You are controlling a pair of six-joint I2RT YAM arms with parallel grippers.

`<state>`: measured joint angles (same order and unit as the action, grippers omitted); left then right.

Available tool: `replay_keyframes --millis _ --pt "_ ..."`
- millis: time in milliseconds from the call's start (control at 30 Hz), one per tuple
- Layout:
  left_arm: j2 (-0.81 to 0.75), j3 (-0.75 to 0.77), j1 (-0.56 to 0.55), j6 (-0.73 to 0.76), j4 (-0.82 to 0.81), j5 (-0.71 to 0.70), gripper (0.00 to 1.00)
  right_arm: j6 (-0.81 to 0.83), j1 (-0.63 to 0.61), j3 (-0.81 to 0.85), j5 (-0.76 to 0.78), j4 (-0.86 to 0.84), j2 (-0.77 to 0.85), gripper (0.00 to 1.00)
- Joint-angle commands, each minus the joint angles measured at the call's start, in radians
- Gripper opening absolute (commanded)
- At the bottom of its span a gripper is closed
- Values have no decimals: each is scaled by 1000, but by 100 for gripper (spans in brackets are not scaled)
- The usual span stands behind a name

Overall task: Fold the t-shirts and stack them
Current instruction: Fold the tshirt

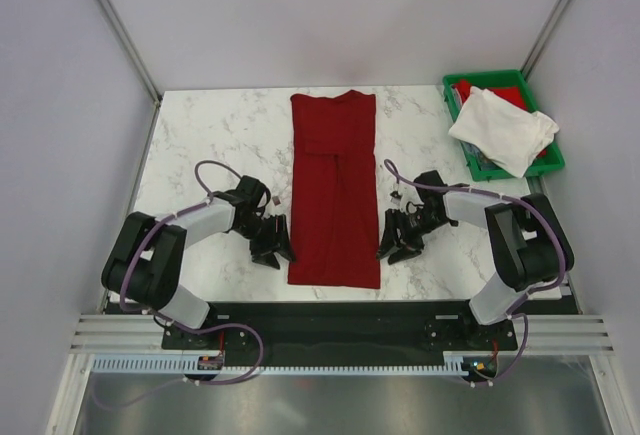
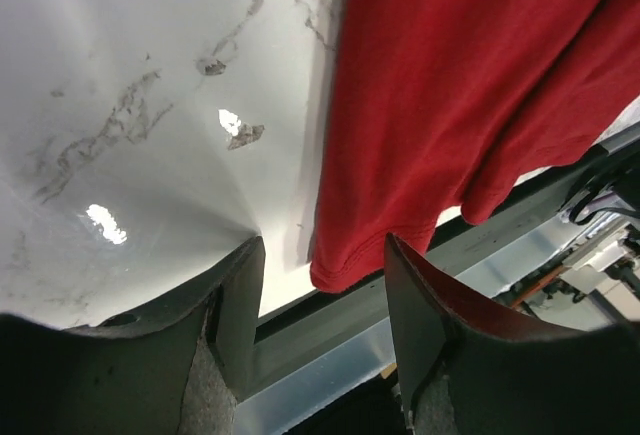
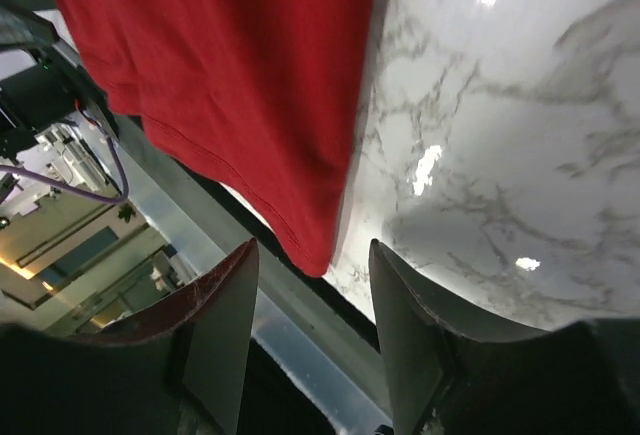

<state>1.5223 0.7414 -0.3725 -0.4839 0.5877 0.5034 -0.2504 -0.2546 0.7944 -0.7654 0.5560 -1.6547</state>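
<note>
The red t-shirt's corner (image 1: 377,283) (image 3: 314,261) is below my fingers, so my right gripper has to go down to the t-shirt's corner first and then close on it.
A dark red t-shirt (image 1: 335,187) lies on the marble table as a long narrow strip, sides folded in, running from the far edge to the near edge. An off-white t-shirt (image 1: 503,128) lies crumpled in the green bin. My left gripper (image 1: 277,250) is open just left of the red shirt's near left corner (image 2: 345,273), which sits between and beyond its fingers (image 2: 418,305), untouched. My right gripper (image 1: 393,247) is open just right of the near right corner (image 3: 312,255); the corner sits between and beyond its fingers (image 3: 225,305), not gripped.
A green plastic bin (image 1: 551,160) stands at the back right corner with other red cloth under the white shirt. The table's near edge (image 2: 300,300) and a metal rail lie just below both grippers. Bare marble lies left of the shirt.
</note>
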Motion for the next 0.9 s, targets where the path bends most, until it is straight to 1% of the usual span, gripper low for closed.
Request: replay_keyframes --millis 0,133,267,433,600,633,700,733,767,833,867 --pt "22 -16 3 -96 -74 41 59 -55 -29 -38 -20 31 19 57" --pt "62 -20 0 -111 -83 50 58 -81 -66 -41 14 32 -11 57" --pt "82 -31 -2 -108 -68 55 54 -92 -106 -23 28 22 -65 57" --pt "62 -50 -20 -102 -46 60 49 -115 -136 -4 29 10 -102 57" --pt "38 -76 -34 -99 -40 57 46 -128 -150 -20 60 -1 -112 54" --pt "38 -79 -34 -99 -43 58 44 -130 -150 -21 64 -10 -116 53" --pt "35 -79 -34 -91 -45 58 40 -136 -150 -21 64 -22 -123 46" --pt "35 -79 -34 -90 -46 61 34 -138 -149 -18 60 -40 -129 41" --pt "35 -76 -34 -90 -48 61 32 -139 -149 -15 55 -48 -132 34" --pt "33 -67 -34 -87 -55 64 26 -142 -150 -1 45 -64 -146 29" --pt "33 -62 -34 -84 -57 63 23 -144 -150 9 40 -67 -149 23"
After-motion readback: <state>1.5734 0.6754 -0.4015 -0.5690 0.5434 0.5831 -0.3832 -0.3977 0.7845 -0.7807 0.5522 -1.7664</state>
